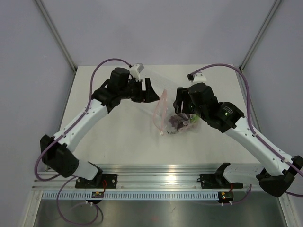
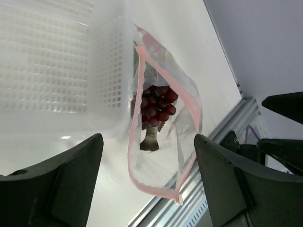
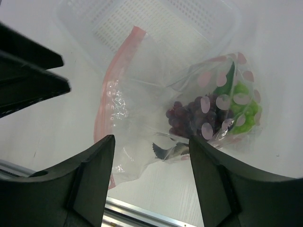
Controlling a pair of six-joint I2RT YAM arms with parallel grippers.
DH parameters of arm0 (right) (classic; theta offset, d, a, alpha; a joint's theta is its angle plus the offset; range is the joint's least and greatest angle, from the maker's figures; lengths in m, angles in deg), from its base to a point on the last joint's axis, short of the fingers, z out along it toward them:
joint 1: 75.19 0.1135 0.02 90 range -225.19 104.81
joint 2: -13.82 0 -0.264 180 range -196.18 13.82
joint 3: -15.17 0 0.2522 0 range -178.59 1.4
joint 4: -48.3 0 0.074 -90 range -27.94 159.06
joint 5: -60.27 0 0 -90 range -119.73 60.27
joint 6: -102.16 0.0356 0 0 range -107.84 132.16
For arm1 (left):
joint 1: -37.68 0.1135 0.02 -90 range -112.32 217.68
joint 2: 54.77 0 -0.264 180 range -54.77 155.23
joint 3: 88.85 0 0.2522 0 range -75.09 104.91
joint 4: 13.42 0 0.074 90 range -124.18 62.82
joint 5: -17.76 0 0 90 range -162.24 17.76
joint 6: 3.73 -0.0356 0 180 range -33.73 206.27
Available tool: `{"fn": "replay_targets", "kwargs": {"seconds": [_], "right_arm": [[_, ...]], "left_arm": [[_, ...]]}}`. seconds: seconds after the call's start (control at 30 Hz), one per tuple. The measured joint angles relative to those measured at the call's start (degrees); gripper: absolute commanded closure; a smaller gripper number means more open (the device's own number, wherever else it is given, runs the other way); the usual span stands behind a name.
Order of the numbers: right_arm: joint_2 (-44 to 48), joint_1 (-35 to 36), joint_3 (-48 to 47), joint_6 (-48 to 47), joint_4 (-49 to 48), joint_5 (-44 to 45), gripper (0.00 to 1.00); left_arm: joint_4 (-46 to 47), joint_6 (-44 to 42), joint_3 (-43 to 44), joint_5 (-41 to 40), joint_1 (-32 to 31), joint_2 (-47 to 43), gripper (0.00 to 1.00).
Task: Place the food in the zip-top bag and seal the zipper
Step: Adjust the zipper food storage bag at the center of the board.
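Note:
I will next use my left gripper to grab the zip-top bag at the pink zipper's whitish tab end point(image 1: 161, 133) point(image 2: 179, 198), so the bag's opening can be turned from the left toward the far side of the board.
The clear zip-top bag point(image 1: 163, 111) lies mid-table, its mouth gaping toward my left gripper. The dark red grapes point(image 2: 158, 101) and the grey fish point(image 2: 150, 141) lie inside it. The right wrist view shows the grapes point(image 3: 189, 116), fish point(image 3: 165, 150), green chili point(image 3: 226, 80) and lettuce point(image 3: 246, 106) through the plastic. The pink zipper point(image 2: 134, 142) loops open around the mouth and ends in a whitish tab point(image 2: 179, 198). My left gripper point(image 1: 152, 92) is open and empty, just left of the mouth. My right gripper point(image 1: 180, 105) is open and empty above the bag's filled end.
The white perforated tray point(image 2: 52, 61) stands right behind the bag, touching its far side; it also shows in the right wrist view point(image 3: 156, 23). The aluminium rail point(image 1: 161, 170) runs along the near table edge. Frame posts stand at the back corners.

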Motion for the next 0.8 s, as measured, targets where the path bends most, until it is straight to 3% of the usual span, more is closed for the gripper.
{"fn": "replay_targets", "kwargs": {"seconds": [0.2,0.3,0.53,0.8], "right_arm": [[-6.7,-1.1,-4.3,0.0,1.8,-2.5,0.27],[-9.7,-1.9,-6.7,0.0,3.4,-3.4,0.27],[-20.2,-3.3,-17.5,-1.1,5.9,-6.1,0.22],[-30.5,-3.8,-25.4,-3.5,7.5,-8.3,0.23]], "left_arm": [[1.4,5.1,-16.6,-10.4,-0.9,-22.6,0.2],[3.3,9.4,-25.4,-13.9,-5.2,-29.7,0.17],[10.7,20.9,-39.8,-17.1,-15.4,-29.2,0.11],[19.7,26.6,-41.5,-19.4,-20.7,-24.9,0.16]]}}
